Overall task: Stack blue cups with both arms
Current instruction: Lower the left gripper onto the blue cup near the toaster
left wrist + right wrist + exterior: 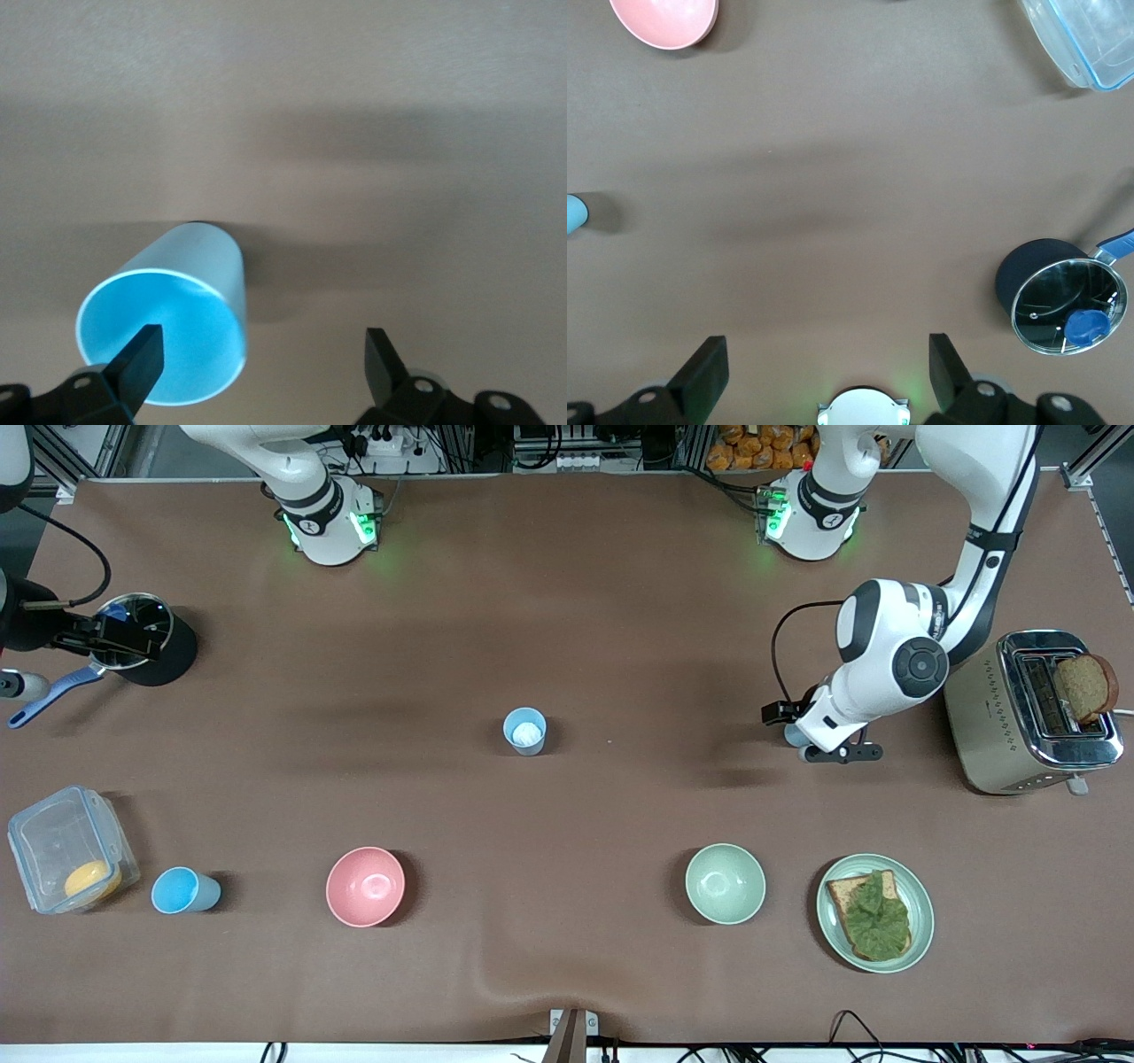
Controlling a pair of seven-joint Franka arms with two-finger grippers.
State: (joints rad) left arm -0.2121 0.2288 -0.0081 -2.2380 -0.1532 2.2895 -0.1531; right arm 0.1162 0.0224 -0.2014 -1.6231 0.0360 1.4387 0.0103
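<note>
My left gripper grabs the sky-blue cup (177, 301) by its rim (244, 340) next, to stack it into the cup with the whitish inside.
Three blue cups show. One with a whitish inside (525, 732) stands mid-table; it also shows in the right wrist view (571, 213). One with a sky-blue inside (184, 890) stands beside the clear container. A third (794, 734) peeks out under the left gripper (811, 733), next to the toaster. In the left wrist view this sky-blue cup (177, 301) sits off-centre under one finger (142, 354), and the left gripper (263, 341) is open and empty. The right gripper (826, 354) is open and empty, high over the table near its base; in the front view it (133, 638) overlaps the pot.
A pink bowl (365, 886), a pale green bowl (725, 883) and a plate with lettuce toast (917, 886) stand near the front camera. A toaster (992, 717) holds bread at the left arm's end. A black pot (168, 660) and a clear container (53, 841) are at the right arm's end.
</note>
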